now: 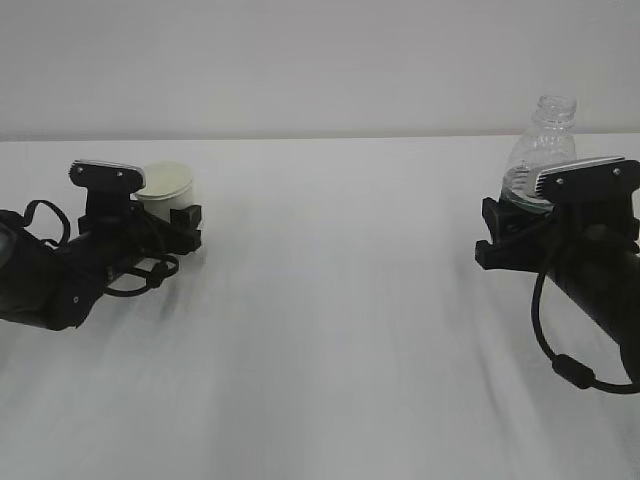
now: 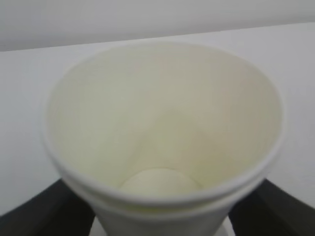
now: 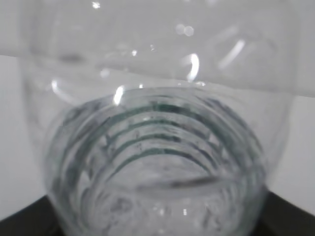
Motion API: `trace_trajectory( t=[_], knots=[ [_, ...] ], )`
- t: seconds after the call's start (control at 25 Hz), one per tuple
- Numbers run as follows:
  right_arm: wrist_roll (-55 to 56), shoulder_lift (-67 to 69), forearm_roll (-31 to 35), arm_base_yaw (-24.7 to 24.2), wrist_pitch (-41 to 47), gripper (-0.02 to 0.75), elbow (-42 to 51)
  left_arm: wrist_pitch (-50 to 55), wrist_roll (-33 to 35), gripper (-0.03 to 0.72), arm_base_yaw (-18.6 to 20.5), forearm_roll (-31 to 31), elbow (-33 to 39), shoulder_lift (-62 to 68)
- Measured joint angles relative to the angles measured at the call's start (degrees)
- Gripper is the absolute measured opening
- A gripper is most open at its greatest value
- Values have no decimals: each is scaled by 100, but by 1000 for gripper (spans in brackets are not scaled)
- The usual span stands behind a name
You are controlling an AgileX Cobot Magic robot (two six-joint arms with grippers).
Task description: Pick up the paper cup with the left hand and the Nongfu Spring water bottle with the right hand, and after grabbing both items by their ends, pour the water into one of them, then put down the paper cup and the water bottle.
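My left gripper picks up the paper cup by its narrower lower side (image 2: 162,224) next, since the cup flares to a rim wider than the finger gap.
The white paper cup (image 1: 166,184) stands upright at the left of the table, and its cream inside (image 2: 162,123) shows a bare bottom. My left gripper (image 1: 172,210) (image 2: 162,219) straddles its lower wall. The black fingers (image 2: 44,211) sit close on both sides, with a thin strip of table showing beside the wall, so it is open. The clear, capless Nongfu Spring water bottle (image 1: 545,140) (image 3: 157,147) stands upright at the right. My right gripper (image 1: 495,232) (image 3: 157,228) is shut on its lower body. A faint line across the bottle looks like the water's surface.
The white table (image 1: 330,330) runs back to a pale wall. Nothing else stands on it between the two arms. Black cables loop below each wrist, the right one (image 1: 560,360) hanging low over the table.
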Motion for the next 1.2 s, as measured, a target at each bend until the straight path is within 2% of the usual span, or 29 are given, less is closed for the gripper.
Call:
trace_trajectory(
  t=[0.52,1.0,1.2],
  knots=[
    [-10,0,-10,0,0,465,0,-20,0,463,0,92,-9,12],
    [-10,0,-21,0,0,465,0,281,0,457,0,170,249,-594],
    [-10,0,-103,0,0,465,0,258,-44,456,0,517,609,-939]
  ],
)
